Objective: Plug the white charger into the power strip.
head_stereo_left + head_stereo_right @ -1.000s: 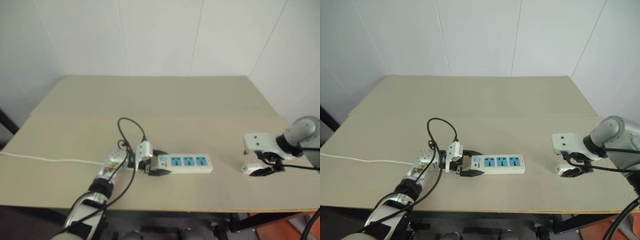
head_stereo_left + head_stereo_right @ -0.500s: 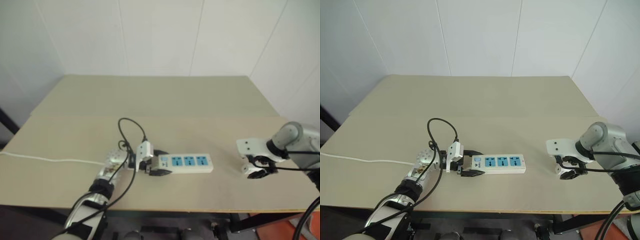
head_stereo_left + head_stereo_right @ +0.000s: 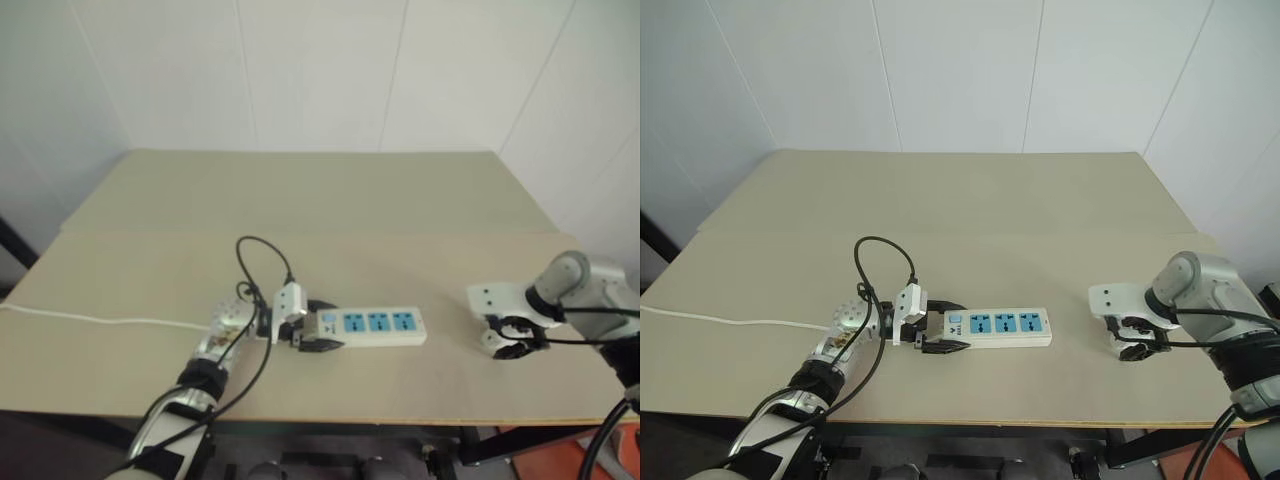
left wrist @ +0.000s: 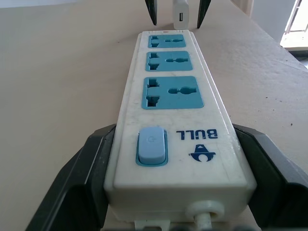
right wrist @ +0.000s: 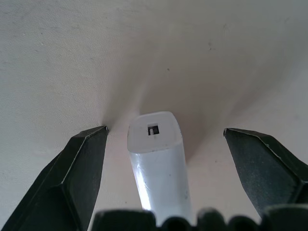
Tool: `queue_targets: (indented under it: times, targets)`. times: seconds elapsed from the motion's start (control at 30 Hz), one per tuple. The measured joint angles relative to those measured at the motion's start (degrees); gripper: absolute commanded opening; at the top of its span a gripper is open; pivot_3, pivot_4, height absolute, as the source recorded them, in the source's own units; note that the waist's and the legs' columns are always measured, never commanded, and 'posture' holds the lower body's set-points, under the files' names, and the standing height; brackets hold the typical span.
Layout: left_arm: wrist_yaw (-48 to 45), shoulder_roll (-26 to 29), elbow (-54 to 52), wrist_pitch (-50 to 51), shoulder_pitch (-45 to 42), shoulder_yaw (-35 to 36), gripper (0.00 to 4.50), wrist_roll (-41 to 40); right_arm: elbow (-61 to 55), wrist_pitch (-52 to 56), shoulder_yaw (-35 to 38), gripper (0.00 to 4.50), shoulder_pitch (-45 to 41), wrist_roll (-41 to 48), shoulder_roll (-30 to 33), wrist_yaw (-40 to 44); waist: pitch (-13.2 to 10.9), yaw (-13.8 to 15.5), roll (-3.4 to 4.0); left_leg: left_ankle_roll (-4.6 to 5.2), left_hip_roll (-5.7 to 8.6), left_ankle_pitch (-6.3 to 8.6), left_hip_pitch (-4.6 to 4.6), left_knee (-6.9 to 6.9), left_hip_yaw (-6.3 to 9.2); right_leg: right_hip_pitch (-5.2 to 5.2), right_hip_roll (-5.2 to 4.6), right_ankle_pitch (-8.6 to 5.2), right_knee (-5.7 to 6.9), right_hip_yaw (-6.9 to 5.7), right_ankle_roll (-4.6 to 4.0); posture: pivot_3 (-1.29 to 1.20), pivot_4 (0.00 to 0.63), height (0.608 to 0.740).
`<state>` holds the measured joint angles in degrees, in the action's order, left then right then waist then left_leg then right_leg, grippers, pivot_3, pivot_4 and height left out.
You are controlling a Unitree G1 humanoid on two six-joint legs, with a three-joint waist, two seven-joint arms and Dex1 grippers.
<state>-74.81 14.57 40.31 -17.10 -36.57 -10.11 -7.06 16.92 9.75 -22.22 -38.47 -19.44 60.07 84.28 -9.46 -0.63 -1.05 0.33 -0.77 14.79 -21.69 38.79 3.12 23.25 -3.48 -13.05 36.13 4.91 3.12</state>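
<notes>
I need to close my right gripper on the white charger now. Its fingers reach down beside the white charger's top on the tabletop in the right wrist view.
The power strip [image 3: 377,325], a long white bar with blue sockets, lies on the tan table near its front edge. My left gripper [image 3: 316,336] is shut on the strip's switch end; in the left wrist view its black fingers [image 4: 79,192] clamp both sides of the strip [image 4: 174,103]. To the right, the white charger [image 5: 156,159] lies on the table. My right gripper [image 3: 1137,341] points down over the charger and is open, one finger on each side with gaps between. Beyond the strip's far end, the left wrist view shows the charger [image 4: 181,13] between those fingertips.
A thin white cord [image 3: 80,318] runs from the strip off the table's left edge. A black cable [image 3: 262,258] loops above my left wrist. The table's front edge [image 3: 400,418] is close to both grippers. Bare tabletop stretches behind the strip to the wall.
My right gripper has come down and shifted left over the charger, so its fingers now straddle it near the table. The left gripper and the strip have not moved.
</notes>
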Motion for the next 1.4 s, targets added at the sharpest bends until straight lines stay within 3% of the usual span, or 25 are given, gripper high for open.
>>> queue_targets:
  times: [0.17,0.27,0.53,0.87,1.17,1.4]
  targets:
    - [0.4,0.1,-0.4,0.0,0.2,0.0,3.28,0.0,0.3,-0.8,0.0,4.5,-0.1,-0.6,-0.2,0.5,0.0,0.0,0.0,0.0,0.0,0.0,0.03,0.0,0.0,-0.03,0.0,0.0,0.0,0.0,0.0,0.0,0.15,0.74]
    - [0.5,0.1,-0.7,0.2,0.4,0.0,3.28,0.0,0.9,-1.9,0.0,3.92,-0.2,-0.9,-0.3,0.9,0.0,0.0,0.0,0.0,0.0,0.0,0.03,0.0,0.0,-0.03,0.0,0.0,-0.01,0.0,0.0,0.0,0.15,0.74]
    - [0.8,0.3,-0.8,0.9,0.4,0.0,3.28,0.0,1.7,-3.5,-0.3,1.24,-0.3,-1.2,-0.6,2.4,0.0,-0.2,-0.01,0.0,0.0,0.0,0.15,0.0,-0.01,-0.13,0.01,0.02,0.0,0.01,0.0,0.0,0.15,0.74]
    - [0.4,0.7,-1.2,2.1,0.4,0.0,3.28,-0.1,1.2,-5.9,1.7,1.17,-0.2,0.3,-2.3,-0.4,0.0,-0.5,-0.02,0.0,-0.01,0.0,0.19,-0.02,-0.02,-0.13,0.03,0.03,0.01,0.03,-0.01,0.0,0.15,0.74]
    - [-1.1,0.6,-1.1,2.5,-0.6,-1.1,3.28,0.0,-16.0,8.0,16.6,1.17,2.1,23.7,-12.5,-3.3,0.0,-0.2,-0.01,0.0,-0.02,0.0,-0.05,-0.02,0.15,-0.02,0.01,0.02,-0.02,-0.09,-0.04,0.0,0.15,0.74]
    - [-1.1,0.5,-0.8,2.7,-0.9,-1.3,3.28,0.0,-23.6,18.2,21.6,1.17,6.5,36.4,-27.0,-15.8,0.0,-0.2,-0.01,0.0,-0.02,0.0,-0.04,-0.02,0.16,0.01,0.03,0.02,0.05,-0.09,-0.05,0.0,0.15,0.74]
